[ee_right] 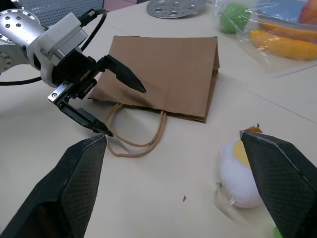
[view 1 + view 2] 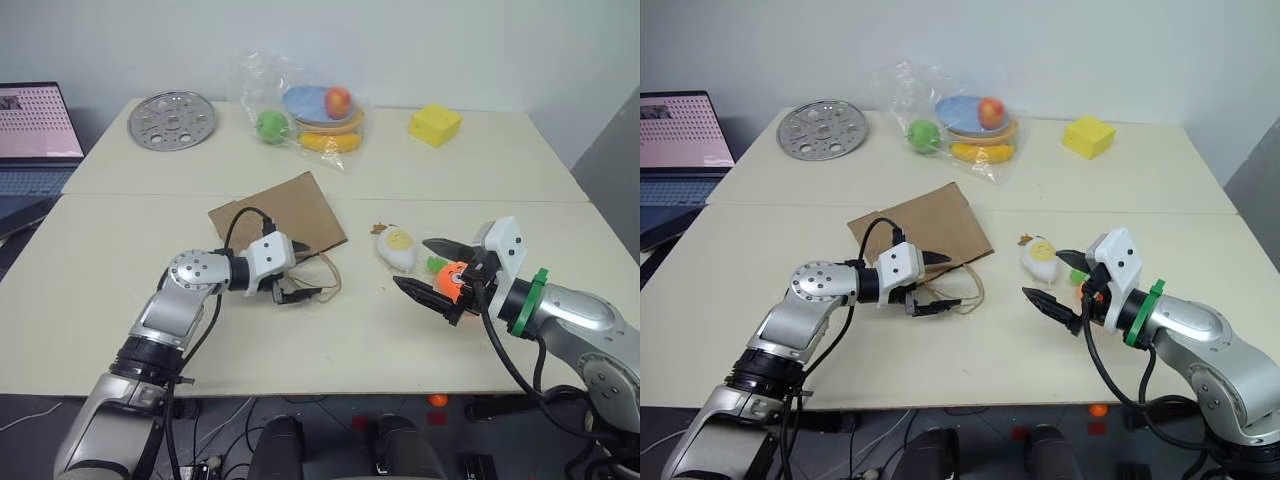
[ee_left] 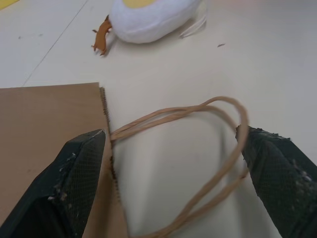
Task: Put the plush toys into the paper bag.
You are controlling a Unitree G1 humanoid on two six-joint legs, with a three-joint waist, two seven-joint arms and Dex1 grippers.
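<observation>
My fingers reach down around the loop handles, from the bag's edge point(image 2: 330, 247) point(image 3: 105, 106) to their outer bend. It is now time for my left gripper to close and catch them.
The brown paper bag point(image 2: 285, 215) lies flat mid-table, its loop handles point(image 2: 325, 275) spread toward me. My left gripper point(image 2: 305, 272) is open at the bag's mouth edge, one finger over the paper and one by the handles point(image 3: 218, 148). To the right of the bag lies the white egg plush point(image 2: 397, 247) with its yellow face up. The orange carrot plush point(image 2: 450, 278) lies on the table close under my right hand. My right gripper point(image 2: 425, 268) is open, pointing left toward the bag, its fingers point(image 1: 74, 183) holding nothing.
At the back stand a perforated metal disc point(image 2: 172, 120), a clear plastic bag of toy fruit and plates point(image 2: 310, 115) and a yellow block point(image 2: 435, 124). A laptop point(image 2: 35, 130) sits off the table's left side. A small brown scrap point(image 2: 379, 229) lies by the egg.
</observation>
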